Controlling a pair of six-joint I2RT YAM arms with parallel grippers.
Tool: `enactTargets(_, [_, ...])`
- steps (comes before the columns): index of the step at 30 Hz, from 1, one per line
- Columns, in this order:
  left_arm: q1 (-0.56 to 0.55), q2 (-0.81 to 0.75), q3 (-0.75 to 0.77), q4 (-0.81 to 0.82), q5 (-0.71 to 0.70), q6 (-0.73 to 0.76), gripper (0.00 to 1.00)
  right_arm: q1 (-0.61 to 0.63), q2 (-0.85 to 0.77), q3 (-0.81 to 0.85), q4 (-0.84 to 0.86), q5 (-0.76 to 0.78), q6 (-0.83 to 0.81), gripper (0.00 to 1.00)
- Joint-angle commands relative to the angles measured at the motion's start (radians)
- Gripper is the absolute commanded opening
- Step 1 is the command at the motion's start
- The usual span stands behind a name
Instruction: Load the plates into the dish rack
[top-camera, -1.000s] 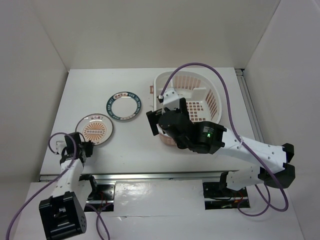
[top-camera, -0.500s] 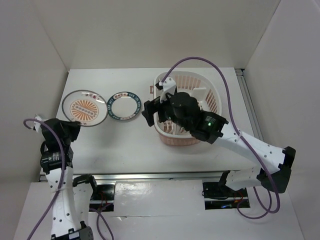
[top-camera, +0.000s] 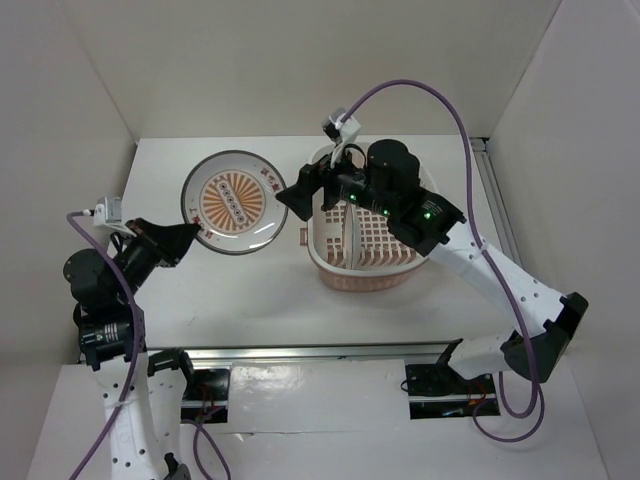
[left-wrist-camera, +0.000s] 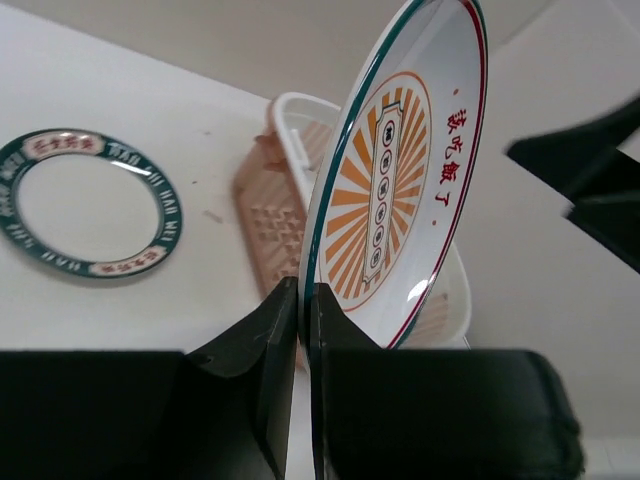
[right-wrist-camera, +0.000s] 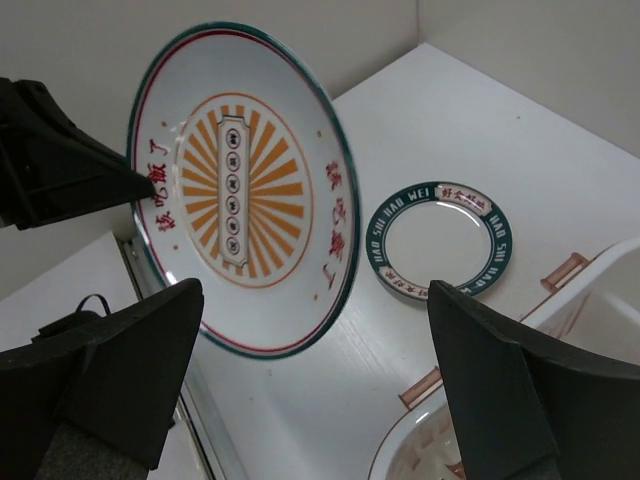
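I should next use my right gripper to grab the orange-striped plate (top-camera: 232, 202) by the plate's free rim opposite my left gripper, so I can stand it in the dish rack.
My left gripper (top-camera: 188, 238) (left-wrist-camera: 305, 290) is shut on the lower rim of the orange-striped plate (top-camera: 232, 202) (left-wrist-camera: 385, 200) (right-wrist-camera: 235, 190). It holds the plate tilted in the air, left of the dish rack (top-camera: 372, 262) (left-wrist-camera: 285, 195) (right-wrist-camera: 600, 285). My right gripper (top-camera: 305, 190) (right-wrist-camera: 315, 300) hangs wide open over the rack's left rim, facing the held plate and touching nothing. The blue-rimmed plate (left-wrist-camera: 85, 200) (right-wrist-camera: 438, 248) lies flat on the table; in the top view the held plate hides it. A thin white edge (top-camera: 349, 238) stands upright inside the rack.
White walls close in the table (top-camera: 260, 285) on the left, back and right. A purple cable (top-camera: 440, 110) loops high over the right arm. The left arm's base stands at the near left edge.
The left arm has lifted the striped plate off the table and carried it up and right towards the rack. The right arm has swung up and back over the rack's left rim, still open.
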Motion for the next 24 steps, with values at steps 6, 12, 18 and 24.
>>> enactTargets(6, [0.003,-0.019,-0.067,0.331,0.248,-0.112,0.00,-0.059,0.051,-0.018,0.067,-0.123,0.017,0.93])
enactTargets(12, [0.003,-0.019,-0.096,0.443,0.285,-0.201,0.00,-0.068,0.060,-0.058,0.099,-0.143,0.046,0.69])
enactTargets(18, [0.003,0.002,-0.128,0.484,0.267,-0.264,0.00,-0.068,0.060,-0.072,0.124,-0.160,0.092,0.00])
enactTargets(24, [0.003,0.045,-0.038,0.199,0.158,-0.086,1.00,-0.040,-0.050,-0.005,-0.006,0.160,0.094,0.00])
